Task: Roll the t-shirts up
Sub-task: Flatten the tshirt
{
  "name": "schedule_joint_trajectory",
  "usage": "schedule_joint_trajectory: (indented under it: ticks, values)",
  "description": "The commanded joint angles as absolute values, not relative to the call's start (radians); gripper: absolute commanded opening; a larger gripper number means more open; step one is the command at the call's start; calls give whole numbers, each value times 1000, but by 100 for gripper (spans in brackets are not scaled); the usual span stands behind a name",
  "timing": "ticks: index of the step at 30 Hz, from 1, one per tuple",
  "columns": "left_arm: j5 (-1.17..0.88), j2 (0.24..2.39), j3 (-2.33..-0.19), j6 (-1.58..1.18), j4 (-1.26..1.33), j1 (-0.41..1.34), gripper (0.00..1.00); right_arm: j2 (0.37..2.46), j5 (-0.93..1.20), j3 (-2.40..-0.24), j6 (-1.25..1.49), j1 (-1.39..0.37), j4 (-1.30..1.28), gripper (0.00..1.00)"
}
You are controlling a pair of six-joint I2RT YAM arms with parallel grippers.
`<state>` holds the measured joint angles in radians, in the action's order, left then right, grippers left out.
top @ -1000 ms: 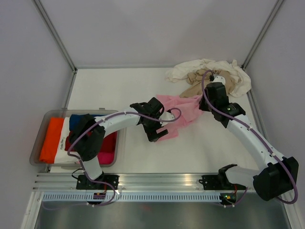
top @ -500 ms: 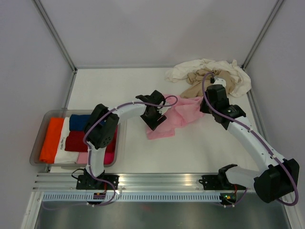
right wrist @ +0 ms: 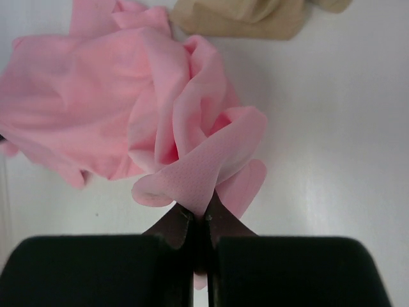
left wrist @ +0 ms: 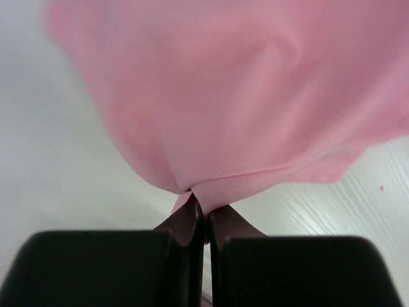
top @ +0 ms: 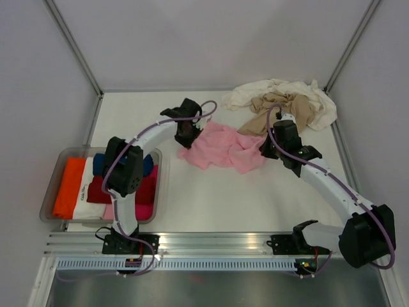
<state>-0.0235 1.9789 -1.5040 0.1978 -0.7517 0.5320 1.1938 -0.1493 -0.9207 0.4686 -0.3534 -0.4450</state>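
I need to let go of the pink t-shirt with my right gripper next and keep holding it with my left, because the t-shirt is still bunched up and my left gripper has a part of it to pull across the table.
A light pink t-shirt (top: 222,147) lies crumpled mid-table, stretched between both grippers. My left gripper (top: 190,135) is shut on its left edge; in the left wrist view the pink t-shirt (left wrist: 243,102) hangs from the pinched gripper (left wrist: 204,211). My right gripper (top: 268,148) is shut on the shirt's right edge; in the right wrist view a fold of the pink t-shirt (right wrist: 160,121) is clamped in the gripper (right wrist: 199,220). A cream-white t-shirt (top: 271,89) and a tan-beige t-shirt (top: 281,109) lie heaped at the back right; the tan one's edge (right wrist: 255,16) shows in the right wrist view.
A clear plastic tray (top: 57,160) at the left holds folded orange, white, blue, dark red and pink cloths. Metal frame posts and pale walls close in the table's back and sides. The arms' bases sit on a rail at the near edge.
My left gripper shut on the pink t-shirt's edge and pulled it back and to the left. The right gripper came slightly nearer with its edge, and the shirt now spreads wider.
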Motion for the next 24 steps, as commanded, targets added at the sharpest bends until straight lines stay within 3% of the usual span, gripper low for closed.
schedule_joint_trajectory:
  ticks: [1,5,6,8,9,12,18,22,24]
  values:
    - [50,1801,-1725,186,-723,465,2,1279,74,-847,616,-389,-196,0]
    - [46,1744,-1967,241,-726,460,2,1396,101,-879,698,-534,-72,0]
    - [34,1737,-2003,253,-726,462,2,1419,124,-890,707,-567,-46,5]
    - [12,1709,-2086,267,-732,469,2,1476,266,-919,721,-639,30,22]
    - [5,1698,-2100,294,-732,477,2,1482,297,-917,768,-640,49,46]
    - [24,1643,-2062,409,-735,575,2,1370,281,-850,816,-563,64,62]
    - [-129,1660,-1761,465,-799,828,2,1182,194,-802,730,-235,-303,63]
    - [-181,1742,-1660,471,-804,995,2,1109,92,-830,634,-135,-460,67]
    - [-250,1816,-1660,448,-804,1032,10,1088,46,-822,621,-83,-507,67]
